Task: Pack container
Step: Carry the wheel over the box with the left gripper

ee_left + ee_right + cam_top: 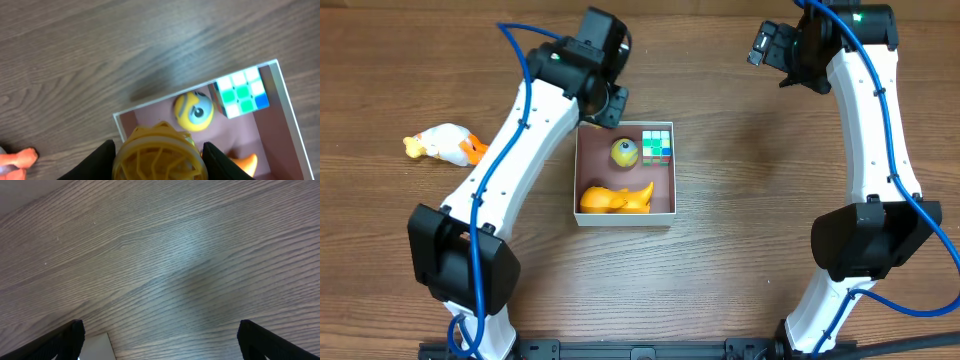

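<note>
The yellow wheel is high above the side at the box's back corner and would fall short if I opened now, so my left gripper needs to move it farther in.
The container (661, 182) is a shallow white-walled box with a mauve floor in the middle of the table. In it lie a yellow one-eyed ball (625, 152), a colour cube (657, 143) and an orange-yellow toy (616, 198). My left gripper (608, 106) hovers over the box's back left corner. In the left wrist view, this gripper (159, 161) is shut on a yellow wheel, above the box wall (289, 110). Below it are the one-eyed ball (194, 111) and the cube (242, 92). My right gripper (772, 48) is open and empty at the back right, away from the box.
A white duck with an orange beak (445, 145) lies on the wood at the far left; its orange part (19, 159) shows in the left wrist view. A flat white corner (97, 347) shows at the bottom of the right wrist view.
</note>
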